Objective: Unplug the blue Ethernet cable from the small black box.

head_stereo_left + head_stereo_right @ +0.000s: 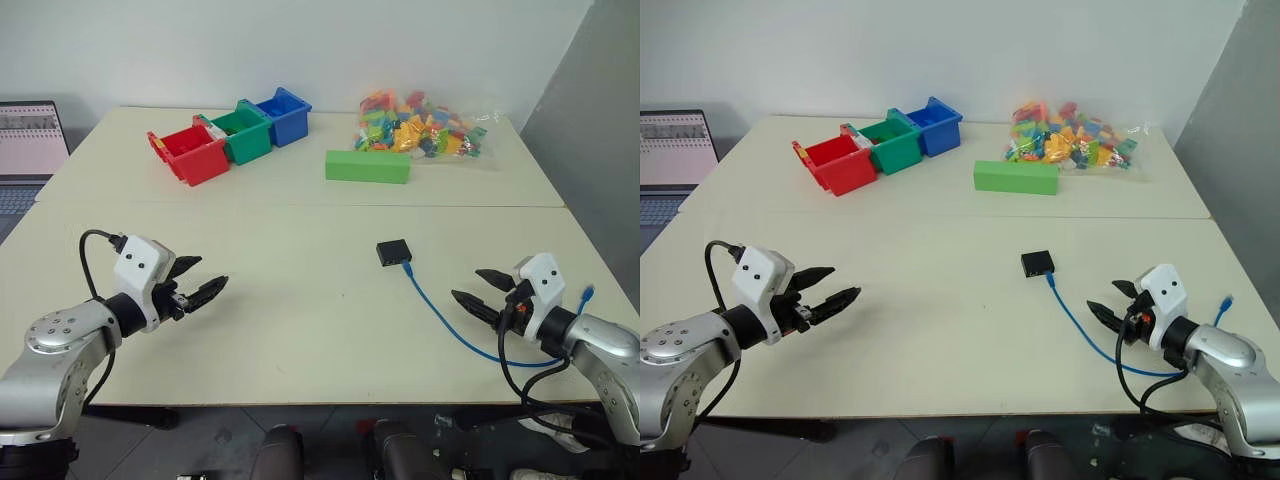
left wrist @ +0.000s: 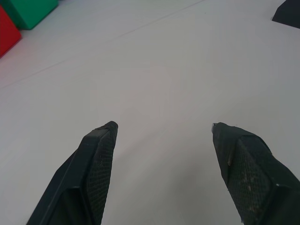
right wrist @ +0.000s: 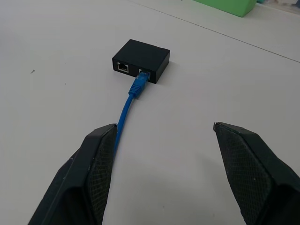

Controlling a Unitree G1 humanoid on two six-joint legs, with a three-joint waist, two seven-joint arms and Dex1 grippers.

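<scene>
The right gripper grabs the stiff plug at the box (image 1: 393,251) next, because the blue cable (image 1: 445,326) curves slack and thin across the table.
The small black box (image 1: 393,251) lies flat on the cream table, right of centre. The blue Ethernet cable (image 1: 445,326) is plugged into the box's near side by its plug (image 3: 140,84) and curves off toward the table's right front edge, where its free end (image 1: 587,293) sticks up. My right gripper (image 1: 480,289) hovers open just right of the cable, some way short of the box (image 3: 141,60). Over the table's left front, my left gripper (image 1: 198,280) is open with nothing between its fingers, far from the box.
Red (image 1: 190,153), green (image 1: 240,132) and blue (image 1: 281,114) bins stand at the back left. A green block (image 1: 367,166) and a bag of coloured bricks (image 1: 420,124) sit at the back right. A laptop (image 1: 28,150) lies off the left edge.
</scene>
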